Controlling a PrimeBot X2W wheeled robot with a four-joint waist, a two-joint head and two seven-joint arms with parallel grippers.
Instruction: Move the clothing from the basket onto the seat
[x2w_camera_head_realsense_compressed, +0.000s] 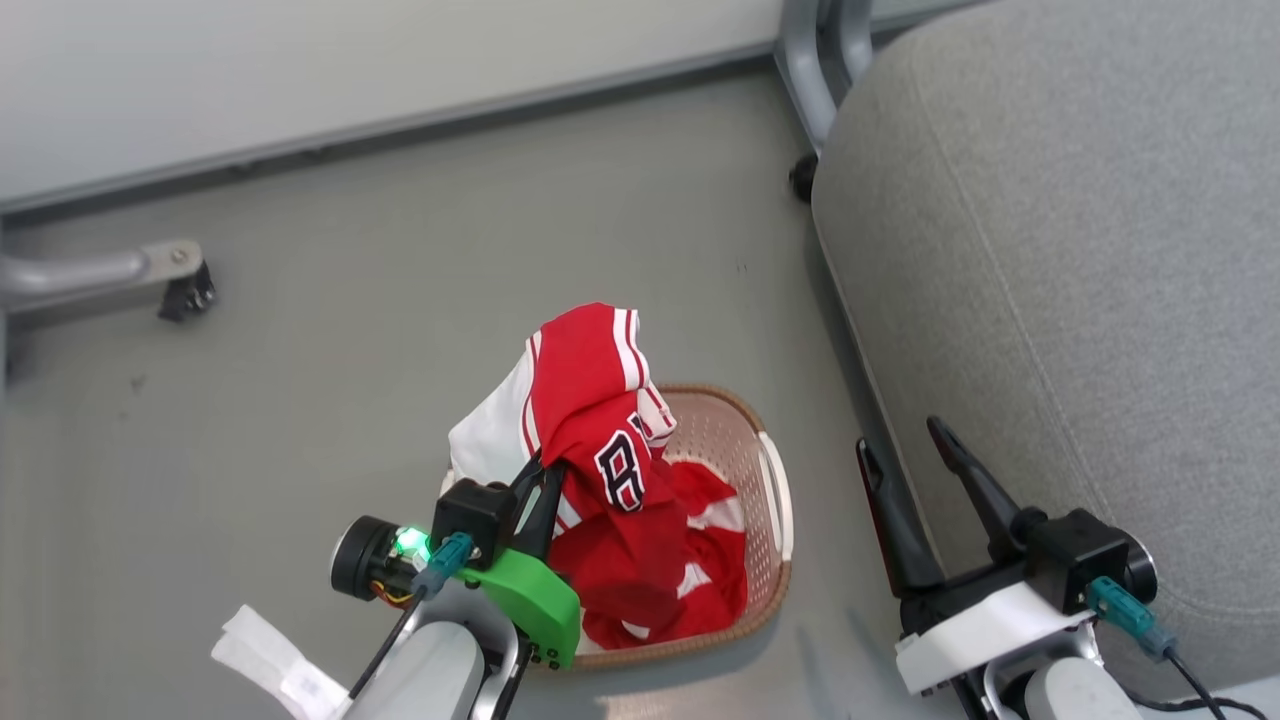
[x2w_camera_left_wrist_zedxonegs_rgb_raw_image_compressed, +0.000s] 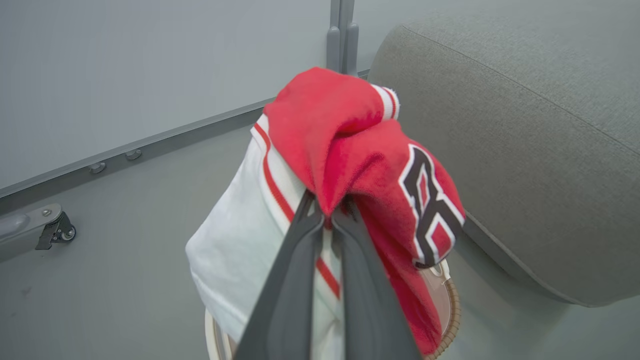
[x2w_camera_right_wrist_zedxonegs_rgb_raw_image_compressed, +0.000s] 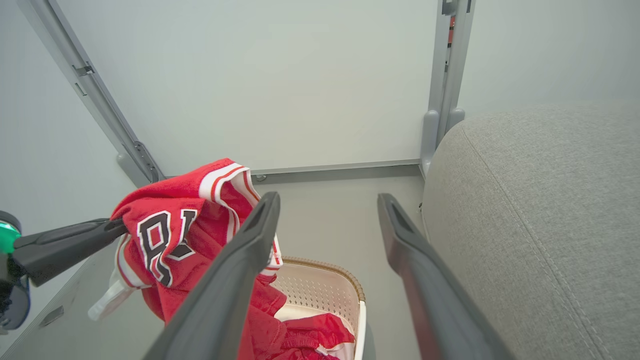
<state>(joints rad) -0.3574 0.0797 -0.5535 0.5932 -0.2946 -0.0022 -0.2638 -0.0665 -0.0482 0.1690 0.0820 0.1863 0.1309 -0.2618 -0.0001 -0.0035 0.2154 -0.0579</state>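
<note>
I will move the garment from the basket onto the seat (x2w_camera_head_realsense_compressed: 1060, 250), so I will next grab the garment by its hanging red fold (x2w_camera_head_realsense_compressed: 618, 564) with my right gripper.
My left gripper (x2w_camera_head_realsense_compressed: 545, 478) is shut on a red and white garment (x2w_camera_head_realsense_compressed: 590, 400) with a black number on it, and holds it above the basket (x2w_camera_head_realsense_compressed: 765, 500). In the left wrist view the fingertips (x2w_camera_left_wrist_zedxonegs_rgb_raw_image_compressed: 320, 220) pinch a red fold of that garment (x2w_camera_left_wrist_zedxonegs_rgb_raw_image_compressed: 350, 150). A second red garment (x2w_camera_head_realsense_compressed: 650, 585) lies inside the cream basket with the brown rim. The grey seat (x2w_camera_head_realsense_compressed: 1060, 250) stands to the right of the basket. Beside the seat's edge, my right gripper (x2w_camera_head_realsense_compressed: 900, 437) stands open and holds nothing; its view shows the lifted garment (x2w_camera_right_wrist_zedxonegs_rgb_raw_image_compressed: 170, 235), the basket (x2w_camera_right_wrist_zedxonegs_rgb_raw_image_compressed: 320, 285) and the seat (x2w_camera_right_wrist_zedxonegs_rgb_raw_image_compressed: 540, 225).
The basket sits on a grey floor below a pale wall with a grey baseboard. A metal leg with a caster (x2w_camera_head_realsense_compressed: 180, 280) stands at the far left. A grey frame post (x2w_camera_head_realsense_compressed: 810, 60) rises by the seat's far corner. A white tag (x2w_camera_head_realsense_compressed: 270, 660) hangs by my left forearm.
</note>
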